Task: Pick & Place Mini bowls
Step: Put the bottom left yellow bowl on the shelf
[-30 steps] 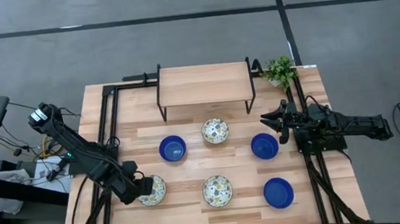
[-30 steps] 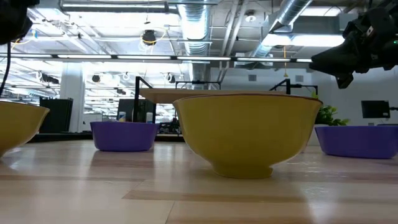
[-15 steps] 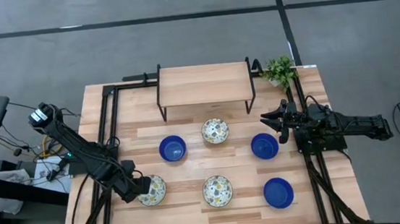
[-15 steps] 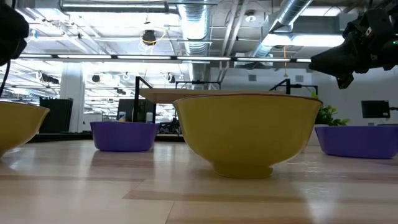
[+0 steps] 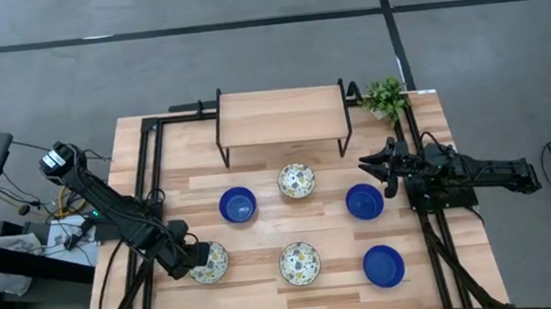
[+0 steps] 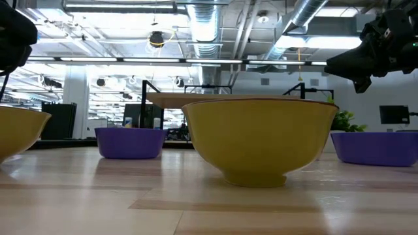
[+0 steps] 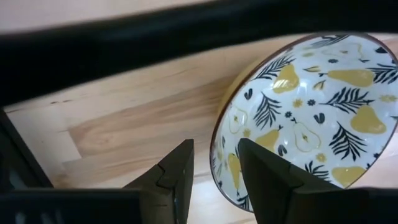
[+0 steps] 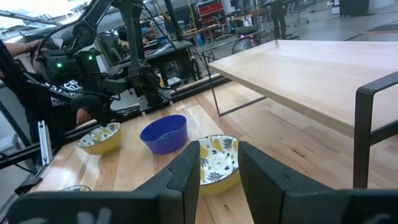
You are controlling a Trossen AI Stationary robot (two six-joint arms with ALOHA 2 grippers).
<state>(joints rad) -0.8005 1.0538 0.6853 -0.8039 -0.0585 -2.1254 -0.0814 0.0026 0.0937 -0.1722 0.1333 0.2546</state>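
Note:
The left gripper grabs the patterned bowl by its rim [image 5: 197,277] next, to put it on the raised wooden shelf [image 5: 282,116].
Six mini bowls rest on their bases on the wooden table: blue ones [image 5: 237,206] [image 5: 364,202] [image 5: 383,265], and white ones with yellow pears and dark leaves [image 5: 297,181] [image 5: 299,262] [image 5: 210,262]. My left gripper [image 5: 192,256] is open at the near-left patterned bowl [image 7: 311,112]. In the left wrist view [image 7: 216,152] one finger stands outside the bowl's left rim [image 7: 222,134] and one over its inside, with a gap on each side. My right gripper [image 5: 375,166] is open [image 8: 219,168] and hangs above the table, just beyond the far-right blue bowl.
A raised wooden shelf [image 5: 280,116] on black legs stands at the far middle, with a small green plant [image 5: 384,95] to its right. Black frame rails [image 5: 153,175] run along the table's left and right sides. Bare wood lies between the bowls.
My left gripper has come down a little at the near-left patterned bowl; in the low view its dark shape sits lower than before. The bowls and my right arm have stayed where they were.

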